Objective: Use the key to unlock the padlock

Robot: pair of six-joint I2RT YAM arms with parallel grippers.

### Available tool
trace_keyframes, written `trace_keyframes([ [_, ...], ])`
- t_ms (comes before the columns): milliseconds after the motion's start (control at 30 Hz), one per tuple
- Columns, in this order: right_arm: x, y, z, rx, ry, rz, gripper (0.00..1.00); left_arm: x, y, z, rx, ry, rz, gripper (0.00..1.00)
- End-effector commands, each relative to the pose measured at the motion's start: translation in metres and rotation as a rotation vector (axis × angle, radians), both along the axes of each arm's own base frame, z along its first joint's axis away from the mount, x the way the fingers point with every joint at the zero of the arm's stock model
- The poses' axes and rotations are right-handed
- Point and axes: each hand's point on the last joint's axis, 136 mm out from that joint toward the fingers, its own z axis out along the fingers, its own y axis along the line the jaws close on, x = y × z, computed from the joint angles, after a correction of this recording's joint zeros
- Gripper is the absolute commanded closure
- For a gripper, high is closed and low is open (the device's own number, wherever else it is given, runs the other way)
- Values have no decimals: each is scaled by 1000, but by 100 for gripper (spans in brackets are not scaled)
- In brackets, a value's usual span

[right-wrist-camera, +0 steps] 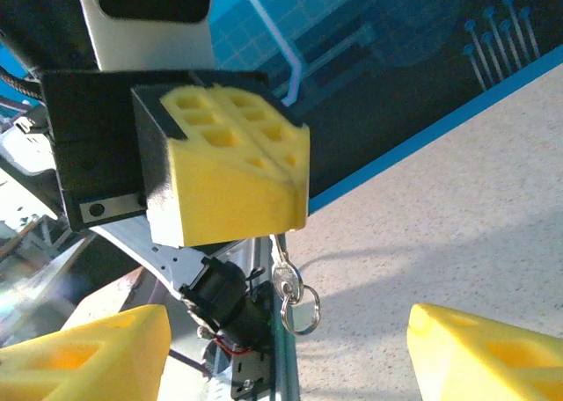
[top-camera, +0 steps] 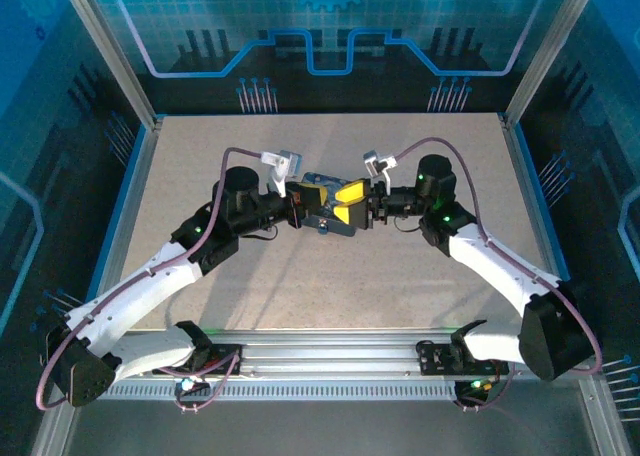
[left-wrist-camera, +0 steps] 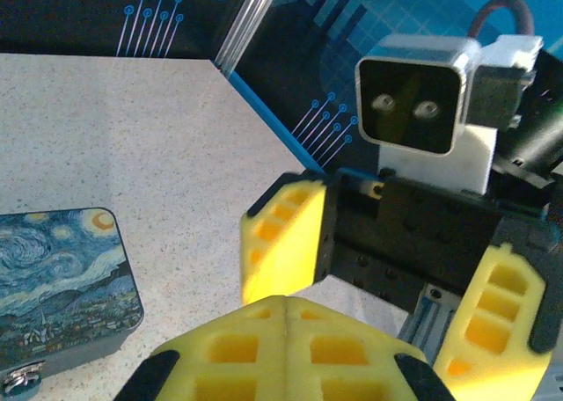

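The key's blade has to stay free to go into the padlock and unlock it, so my right gripper will next grab the key by its ringed head.
My left gripper hangs over the middle of the table, its yellow fingers pressed together. It is shut on the key, a small silvery key that sticks down out of the fingertips. A split ring dangles from the key's head. In the left wrist view the same gripper shows no gap at the seam. My right gripper faces it tip to tip. It stands open, one finger on each side of the key and clear of it. The padlock is partly in view.
A rectangular tin painted with a night sky lies on the speckled table under and beside the two grippers. A small silvery clasp sits at its near edge, with the padlock hanging at it. Blue-edged walls ring the table.
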Motion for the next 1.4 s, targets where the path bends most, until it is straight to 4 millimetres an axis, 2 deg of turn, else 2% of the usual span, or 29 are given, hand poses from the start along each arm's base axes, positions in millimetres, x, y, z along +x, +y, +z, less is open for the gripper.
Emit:
trace_keyframes([
  [0,-7,8,9,19,-21,53,31,-4,-2,19,-35,-59,-27,100],
  [167,-5,10,8,17,-14,37,45,-3,-4,17,-40,-51,-30,100],
  [400,-8,14,6,16,-3,51,55,-2,-3,17,-41,-52,-26,100],
  [433,-6,15,17,27,-28,53,56,-2,-3,17,-41,-53,-24,100],
  [667,-8,18,21,31,-41,60,68,-1,-2,16,-42,-49,-19,100],
  [933,-9,18,17,24,-35,62,81,1,0,16,-43,-48,-1,100],
  [1200,-9,17,17,16,-43,46,99,0,1,16,-42,-51,-2,100],
  [1267,-7,16,16,8,-44,34,100,0,1,16,-39,-51,-3,100],
  [1300,-6,16,15,2,-41,28,100,0,2,16,-39,-50,-1,99],
  [1367,-5,16,13,-11,-37,18,100,1,4,15,-33,-51,4,90],
])
